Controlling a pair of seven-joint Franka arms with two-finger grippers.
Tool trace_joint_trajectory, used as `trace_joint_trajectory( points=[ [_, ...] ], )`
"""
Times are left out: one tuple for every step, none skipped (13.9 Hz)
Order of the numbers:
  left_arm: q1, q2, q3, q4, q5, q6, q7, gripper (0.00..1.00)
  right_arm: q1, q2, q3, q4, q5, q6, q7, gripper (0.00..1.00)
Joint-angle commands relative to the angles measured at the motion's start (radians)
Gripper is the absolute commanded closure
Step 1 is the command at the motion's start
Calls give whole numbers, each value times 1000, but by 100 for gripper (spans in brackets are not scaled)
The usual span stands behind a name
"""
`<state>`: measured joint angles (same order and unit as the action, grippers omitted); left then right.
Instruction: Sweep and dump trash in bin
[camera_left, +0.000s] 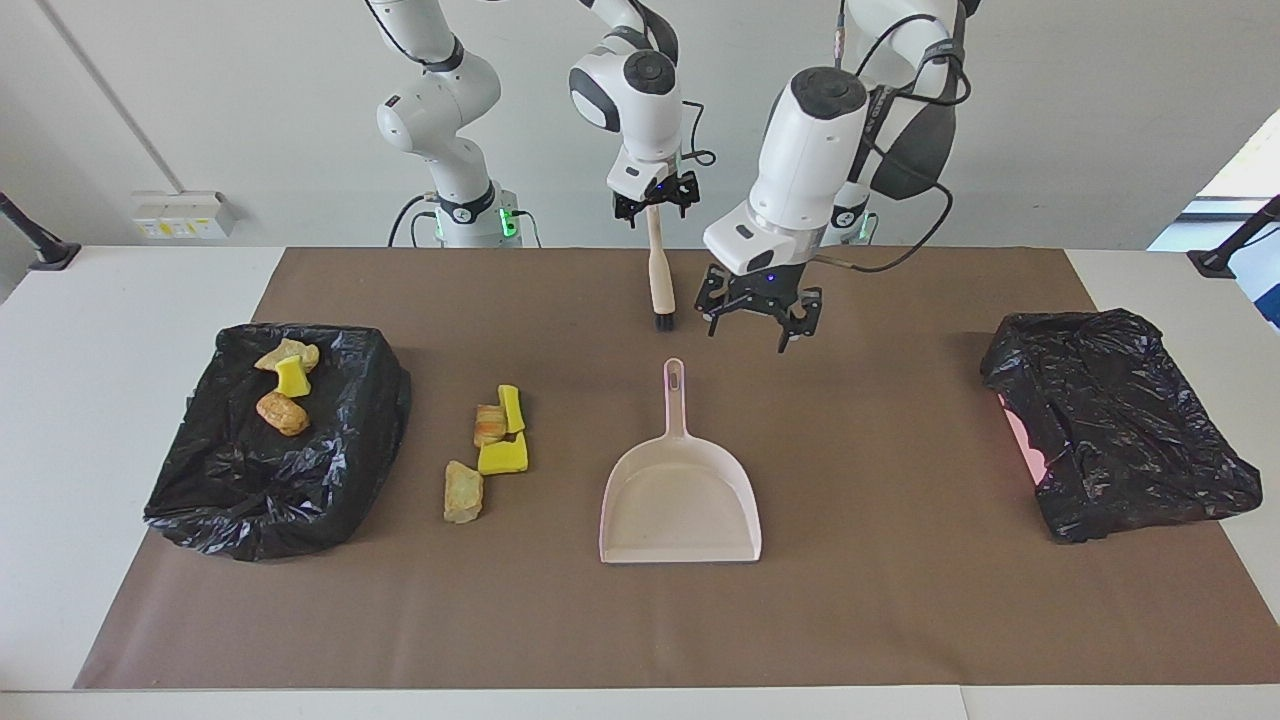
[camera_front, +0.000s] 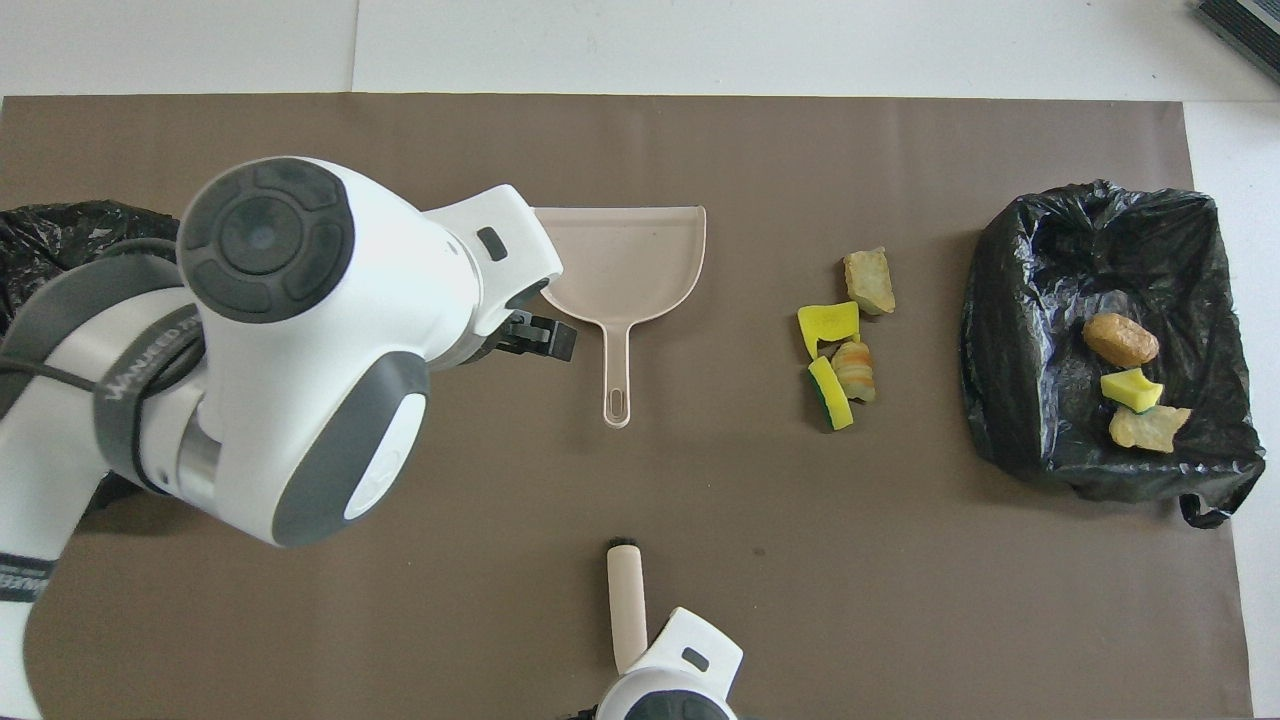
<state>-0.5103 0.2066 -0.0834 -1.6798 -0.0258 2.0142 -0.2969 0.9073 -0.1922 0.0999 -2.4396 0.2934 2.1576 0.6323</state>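
My left gripper needs to grab the dustpan next by its narrow handle (camera_front: 617, 374) to pick it up, because the dustpan widens into a broad flat scoop (camera_front: 626, 260) that is far too wide for my fingers.
My right gripper (camera_left: 655, 211) is shut on the top of a cream brush (camera_left: 660, 285), which hangs upright with its black bristles at the mat; the brush also shows in the overhead view (camera_front: 625, 598). A cream dustpan (camera_left: 680, 500) lies empty mid-mat, its handle (camera_left: 674, 392) pointing toward the robots. My left gripper (camera_left: 752, 328) is open and empty well above the mat beside that handle, toward the left arm's end. Several trash scraps (camera_left: 490, 440), yellow and tan, lie on the mat between the dustpan and the bin (camera_left: 250, 500). Three more scraps (camera_left: 284, 385) lie in the bin.
The bin is lined with a black bag and stands at the right arm's end of the brown mat (camera_left: 900, 600). A second black bag (camera_left: 1120, 420) with pink showing at its edge lies at the left arm's end.
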Motion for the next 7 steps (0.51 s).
trace_joint_trajectory(
  points=[
    [-59, 53, 19, -32, 12, 95, -99, 0, 57, 13, -3, -58, 19, 95, 47, 0],
    [-76, 78, 19, -63, 12, 131, -100, 0, 77, 23, -3, -68, 19, 125, 53, 0],
    [-80, 83, 19, -111, 12, 196, -102, 0, 81, 31, -3, -69, 19, 133, 53, 0],
    [-80, 86, 19, -153, 12, 254, -111, 0, 82, 36, -3, -69, 19, 142, 53, 0],
    [-82, 89, 19, -175, 12, 279, -126, 0, 85, 49, -3, -69, 19, 151, 53, 0],
    [-96, 102, 19, -172, 12, 285, -146, 0, 88, 65, -3, -69, 19, 159, 53, 0],
    [-100, 114, 19, -170, 12, 297, -162, 0, 88, 68, -3, -69, 19, 163, 50, 0]
  ],
)
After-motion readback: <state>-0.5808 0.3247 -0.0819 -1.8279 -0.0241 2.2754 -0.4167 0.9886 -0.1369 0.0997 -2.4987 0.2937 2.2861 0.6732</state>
